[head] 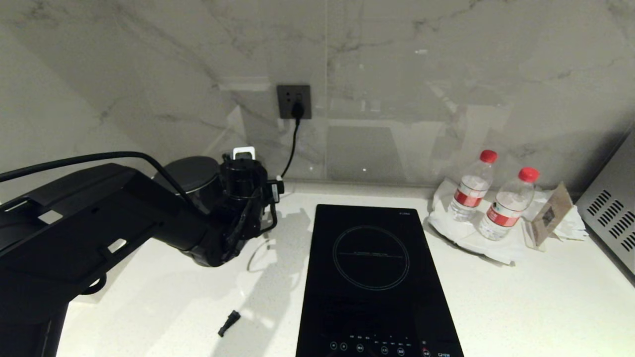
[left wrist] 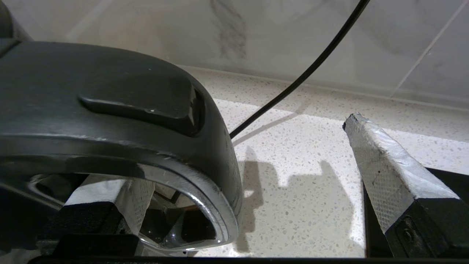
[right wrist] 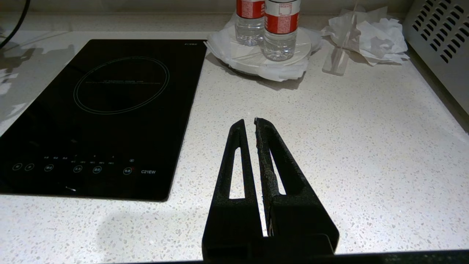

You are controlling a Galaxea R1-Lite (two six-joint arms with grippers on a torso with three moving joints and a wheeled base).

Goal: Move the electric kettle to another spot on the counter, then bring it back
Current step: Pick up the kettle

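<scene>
My left gripper's fingers are around the black loop handle, beside its silver rim (left wrist: 209,193). I should close my left gripper, and it would catch the handle.
The electric kettle (head: 191,173) stands at the back left of the white speckled counter (head: 496,297), mostly hidden behind my left arm; only its round dark lid shows. Its black loop handle (left wrist: 128,110) with a silver inner rim fills the left wrist view. My left gripper (head: 248,186) is open and straddles that handle: one taped finger (left wrist: 106,190) sits inside the loop, and the other finger (left wrist: 381,165) stands well clear outside it. My right gripper (right wrist: 249,121) is shut and empty, low over the counter (right wrist: 366,146) beside the cooktop.
A glossy black cooktop (head: 372,277) lies mid-counter. The kettle's cord (left wrist: 293,80) runs up to a wall socket (head: 293,101). Two water bottles (head: 471,186) on white paper, a card stand (head: 548,215) and a vented metal appliance (head: 610,223) are at the right. A small black piece (head: 229,322) lies near the front.
</scene>
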